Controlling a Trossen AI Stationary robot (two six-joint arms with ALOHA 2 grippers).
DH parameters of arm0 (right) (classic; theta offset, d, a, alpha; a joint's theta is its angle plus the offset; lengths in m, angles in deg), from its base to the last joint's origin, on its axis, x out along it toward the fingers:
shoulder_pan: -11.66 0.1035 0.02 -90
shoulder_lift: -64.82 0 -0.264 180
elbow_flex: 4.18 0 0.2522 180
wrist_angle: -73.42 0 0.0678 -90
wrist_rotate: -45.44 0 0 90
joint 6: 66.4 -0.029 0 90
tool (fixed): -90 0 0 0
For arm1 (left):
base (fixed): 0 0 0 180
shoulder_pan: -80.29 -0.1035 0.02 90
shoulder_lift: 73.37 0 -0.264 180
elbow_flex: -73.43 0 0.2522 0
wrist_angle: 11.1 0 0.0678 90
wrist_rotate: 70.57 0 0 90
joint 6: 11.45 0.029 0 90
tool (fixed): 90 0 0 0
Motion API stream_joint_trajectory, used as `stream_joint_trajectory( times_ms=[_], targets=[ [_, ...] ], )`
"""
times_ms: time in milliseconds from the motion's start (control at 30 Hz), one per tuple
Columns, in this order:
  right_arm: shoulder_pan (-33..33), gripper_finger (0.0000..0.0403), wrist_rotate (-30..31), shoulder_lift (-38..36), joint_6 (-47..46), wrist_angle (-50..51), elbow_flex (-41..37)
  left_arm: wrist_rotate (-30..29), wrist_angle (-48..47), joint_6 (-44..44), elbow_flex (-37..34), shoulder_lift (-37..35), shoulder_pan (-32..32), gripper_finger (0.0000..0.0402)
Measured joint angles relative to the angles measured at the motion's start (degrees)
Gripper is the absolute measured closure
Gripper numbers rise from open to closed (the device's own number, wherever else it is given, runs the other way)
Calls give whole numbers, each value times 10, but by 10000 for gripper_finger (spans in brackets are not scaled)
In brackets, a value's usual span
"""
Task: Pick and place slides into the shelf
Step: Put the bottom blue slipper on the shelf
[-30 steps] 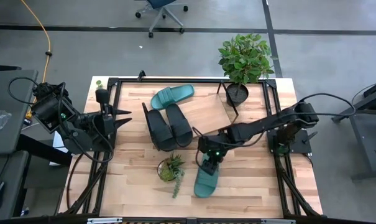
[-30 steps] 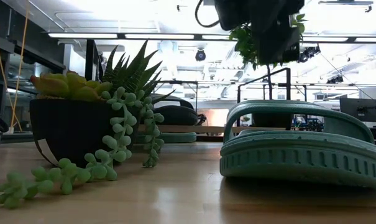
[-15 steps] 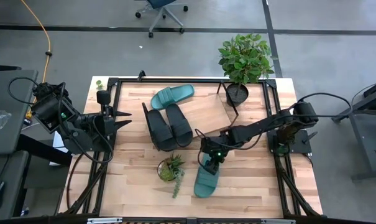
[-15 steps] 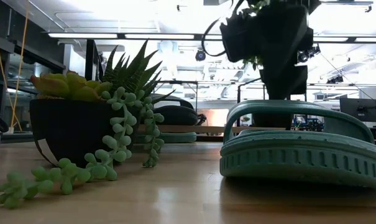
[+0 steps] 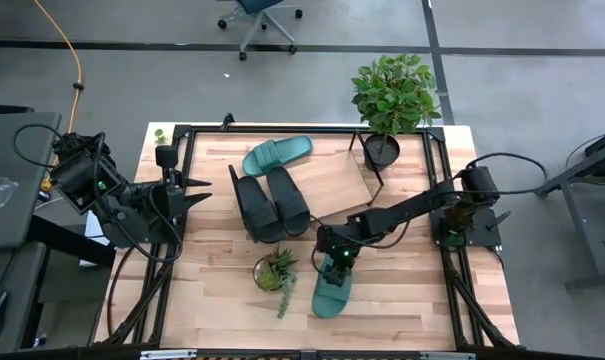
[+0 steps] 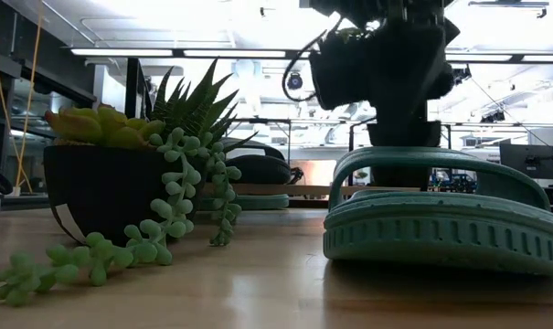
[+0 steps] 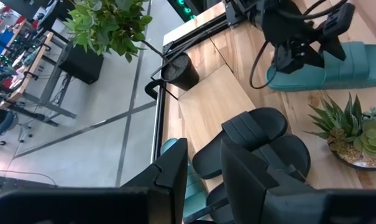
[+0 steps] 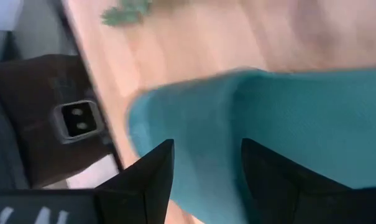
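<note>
Next, to place the teal slide on the shelf (image 5: 334, 175), my right gripper grabs its wide strap (image 5: 335, 276).
A teal slide (image 5: 331, 290) (image 6: 441, 219) lies flat on its sole on the table, near the front edge. My right gripper (image 5: 334, 264) (image 8: 203, 171) hangs open over that slide's far end, both fingers above the slide, one farther along its length than the other. Two black slides (image 5: 272, 205) (image 7: 256, 140) rest on the slanted light-wood shelf (image 5: 334, 175), and a second teal slide (image 5: 277, 153) lies on the table behind it. My left gripper (image 5: 204, 190) (image 7: 203, 168) waits open and empty, raised above the table's left side. My right gripper comes down at a slant from the table's right side over the teal slide's far end (image 8: 237, 118). The view along the fingers does not show whether they touch it. The slide lies flat on the table.
A succulent in a dark pot (image 5: 274, 272) (image 6: 102, 183) stands just left of the teal slide, with strands trailing over the table. A leafy plant in a black pot (image 5: 384, 148) stands at the shelf's right end. Bare table lies right of the slide.
My right gripper has come down toward the teal slide's far end, tipping a little steeper, and has stayed open. The slide has not moved.
</note>
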Motion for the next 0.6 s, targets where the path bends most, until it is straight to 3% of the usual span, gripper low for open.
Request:
stream_joint_trajectory(
  times_ms=[233, 600],
  targets=[
    [4, 243, -3, 2, 5, -17, 0, 0, 0, -4, 0, 0, 0, 316],
    [6, 368, -12, 2, 1, -4, 0, 0, 0, -4, 0, 0, 0, 316]
  ],
)
